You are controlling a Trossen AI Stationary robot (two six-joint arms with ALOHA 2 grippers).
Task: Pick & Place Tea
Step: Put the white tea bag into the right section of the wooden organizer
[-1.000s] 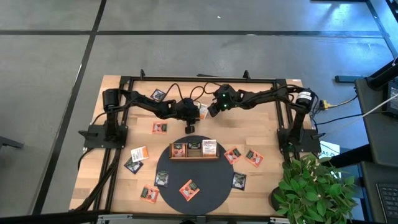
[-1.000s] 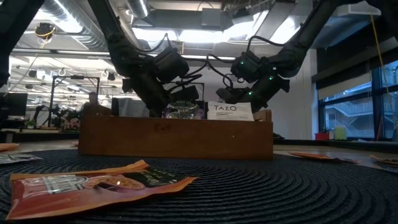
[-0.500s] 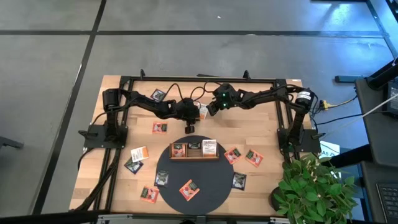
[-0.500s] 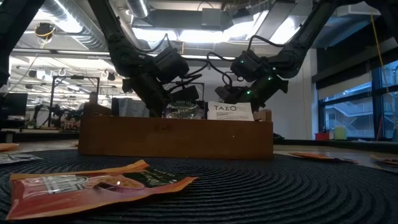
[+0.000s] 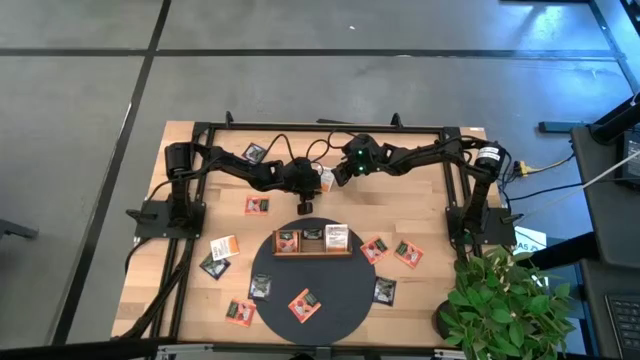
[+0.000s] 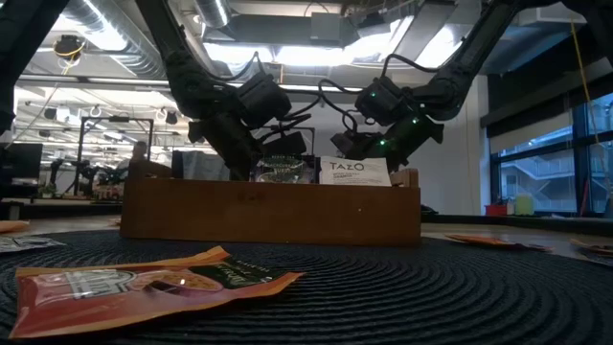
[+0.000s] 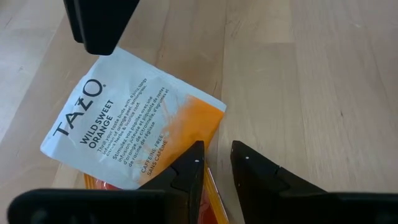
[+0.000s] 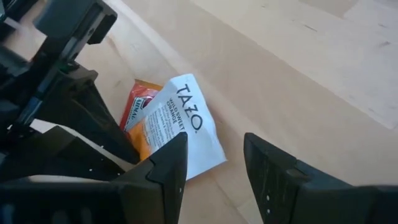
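The robot's right gripper will next grip the white sachet by its edge (image 8: 212,160) beside the O of TAZO, in order to place the sachet.
A white sachet with orange marks (image 7: 124,130) lies on the bare wood behind the tray, overlapping an orange-red sachet (image 8: 138,106). In the high view this white sachet (image 5: 326,179) sits between both grippers. My left gripper (image 7: 217,152) hovers low at its near corner with only a narrow gap between the fingers. The orange-red sachet's edge (image 7: 212,185) shows in that gap. My right gripper (image 8: 216,143) is open, just above and to the right of the white sachet (image 8: 183,127). The wooden tray (image 5: 312,251) stands on the round dark mat (image 5: 335,290) and holds three sachets. My left gripper comes at the two stacked sachets slanting down from the table's left. One finger (image 7: 189,168) lies over the white sachet's orange corner (image 7: 186,134). I cannot tell whether either finger touches a sachet.
Several more sachets lie on the wood left (image 5: 257,205) and right (image 5: 408,254) of the mat, and two lie on the mat in front of the tray (image 5: 304,305). A potted plant (image 5: 500,300) stands at the near right corner. The two grippers are close together.
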